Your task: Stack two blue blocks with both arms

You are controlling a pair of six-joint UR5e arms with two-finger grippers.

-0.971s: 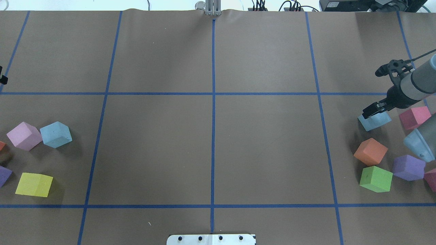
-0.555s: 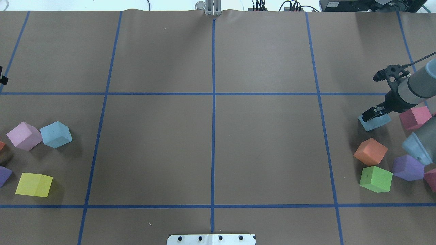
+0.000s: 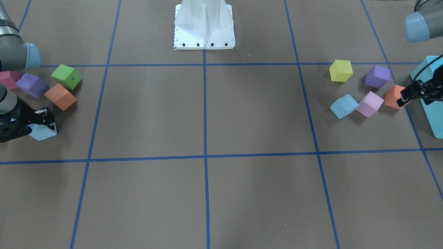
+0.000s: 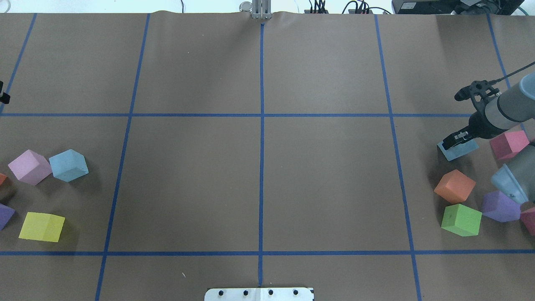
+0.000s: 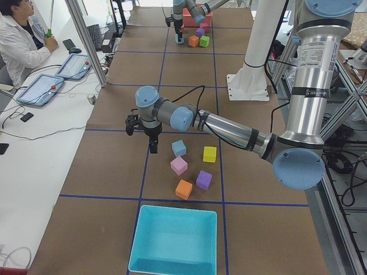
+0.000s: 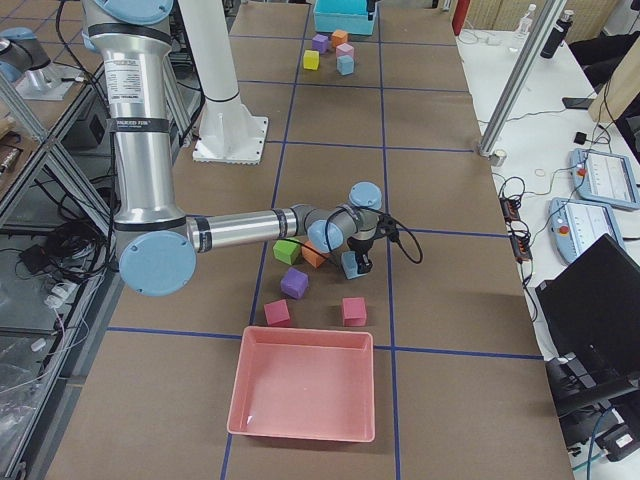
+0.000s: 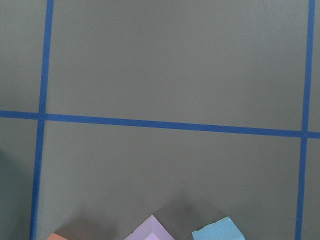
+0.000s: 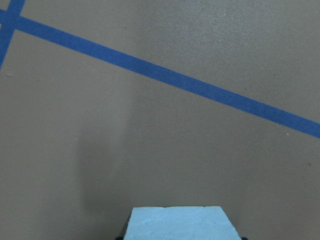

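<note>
The light blue block needs to be stacked onto the other blue block (image 3: pixel 42 132), so my left gripper will grip the light blue block by its opposite sides next.
One blue block (image 4: pixel 459 151) lies on the table at the far right, beside a red block. My right gripper (image 4: pixel 454 141) is down over it, its fingers closed against the block's sides; the right wrist view shows the block's top (image 8: pixel 180 224) between them. In the front-facing view the gripper (image 3: pixel 43 119) covers most of this block (image 3: pixel 41 133). The other blue block (image 4: pixel 69 165) sits at the far left next to a pink block. My left gripper (image 3: pixel 404 98) hangs open and empty above the table beyond that cluster; its wrist view shows the block's corner (image 7: pixel 218 231).
Orange (image 4: pixel 454 186), green (image 4: pixel 461 220), purple (image 4: pixel 499 207) and red (image 4: pixel 508 144) blocks crowd the right arm. Pink (image 4: pixel 30 167), yellow (image 4: pixel 42 227), purple and orange blocks lie at the left. A turquoise bin (image 5: pixel 172 240) and a pink tray (image 6: pixel 305 385) stand at the table's ends.
My right gripper has come down lower over the blue block. The block has stayed on the table. The left arm has not moved.
</note>
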